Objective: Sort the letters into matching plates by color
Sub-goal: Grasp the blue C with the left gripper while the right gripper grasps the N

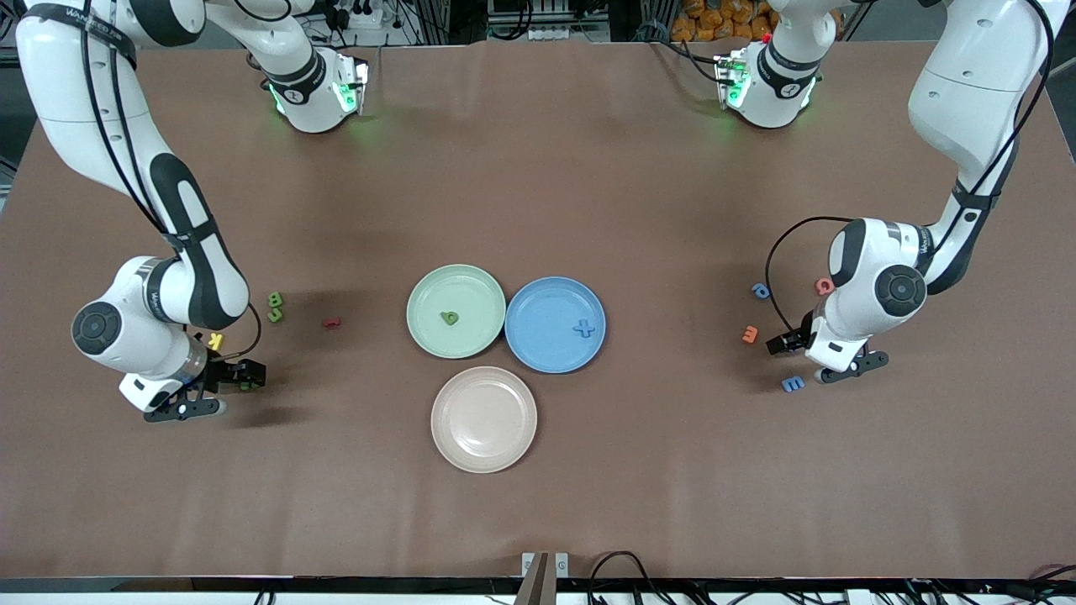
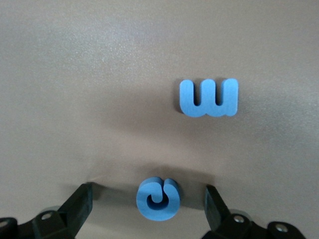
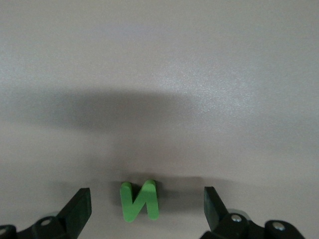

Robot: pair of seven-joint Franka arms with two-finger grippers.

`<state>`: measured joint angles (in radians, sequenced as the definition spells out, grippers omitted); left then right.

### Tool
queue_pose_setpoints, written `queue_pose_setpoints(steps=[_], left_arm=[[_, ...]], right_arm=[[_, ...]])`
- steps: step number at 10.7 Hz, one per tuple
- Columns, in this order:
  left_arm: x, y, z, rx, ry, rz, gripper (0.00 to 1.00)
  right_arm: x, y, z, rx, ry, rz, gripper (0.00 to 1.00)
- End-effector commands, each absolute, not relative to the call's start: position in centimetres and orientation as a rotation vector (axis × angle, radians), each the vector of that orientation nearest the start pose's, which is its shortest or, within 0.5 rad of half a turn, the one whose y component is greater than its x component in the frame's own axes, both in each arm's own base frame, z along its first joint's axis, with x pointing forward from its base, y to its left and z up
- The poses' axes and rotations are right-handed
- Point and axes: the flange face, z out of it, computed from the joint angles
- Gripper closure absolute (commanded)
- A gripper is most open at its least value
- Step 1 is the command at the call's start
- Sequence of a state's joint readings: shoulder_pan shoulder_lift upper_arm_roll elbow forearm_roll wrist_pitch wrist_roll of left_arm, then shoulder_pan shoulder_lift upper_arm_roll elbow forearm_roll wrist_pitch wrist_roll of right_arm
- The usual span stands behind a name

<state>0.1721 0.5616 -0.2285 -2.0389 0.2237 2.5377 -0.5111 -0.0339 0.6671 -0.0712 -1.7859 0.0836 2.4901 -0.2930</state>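
The fingers of my left gripper are around the round blue letter (image 2: 157, 198) in the left wrist view, so it is now time to close on it.
The mint green plate (image 1: 424, 290) holds one green letter (image 1: 450, 318). The blue plate (image 1: 538, 296) beside it holds one blue letter (image 1: 584, 328). My right gripper (image 1: 244, 376) is open at the right arm's end of the table, its fingers on either side of a green N (image 3: 139, 200), not touching it. My left gripper (image 1: 786, 340) is open at the left arm's end, its fingers either side of a round blue letter (image 2: 157, 198). A blue m (image 2: 208, 97) lies close by and also shows in the front view (image 1: 792, 384).
Two green letters (image 1: 275, 306), a yellow one (image 1: 216, 340) and a red one (image 1: 332, 322) lie near the right gripper. A blue (image 1: 761, 291), a pink (image 1: 825, 286) and an orange letter (image 1: 750, 334) lie near the left gripper. A beige plate (image 1: 483, 418) sits nearer the camera than the two coloured plates.
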Motion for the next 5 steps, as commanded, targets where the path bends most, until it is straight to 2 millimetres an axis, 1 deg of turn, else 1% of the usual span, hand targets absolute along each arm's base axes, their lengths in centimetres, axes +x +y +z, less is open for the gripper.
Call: queue_pose_setpoints(steps=[1,2,3,4,5], left_arm=[[59.2,-3.7,16.2,-3.092,-0.508,0.051,0.0],[59.1,-3.7,16.1,-3.092,-0.508,0.055,0.0],[59.1,-3.6,16.2,-3.093,-0.515,0.052,0.0],[59.1,-3.7,16.2,-3.098,-0.53,0.056,0.0],[59.2,-3.7,16.3,-3.1,-0.538,0.056,0.0]], right_arm=[[65.5,-6.5,17.7,-3.141,-0.231,-0.07,0.0],[65.0,-6.5,17.2,-3.141,-0.23,-0.06,0.03],[64.7,-6.5,17.0,-3.142,-0.232,-0.067,0.08],[64.6,-6.5,17.0,-3.142,-0.236,-0.062,0.16],[64.3,-6.5,16.8,-3.141,-0.235,-0.053,0.28]])
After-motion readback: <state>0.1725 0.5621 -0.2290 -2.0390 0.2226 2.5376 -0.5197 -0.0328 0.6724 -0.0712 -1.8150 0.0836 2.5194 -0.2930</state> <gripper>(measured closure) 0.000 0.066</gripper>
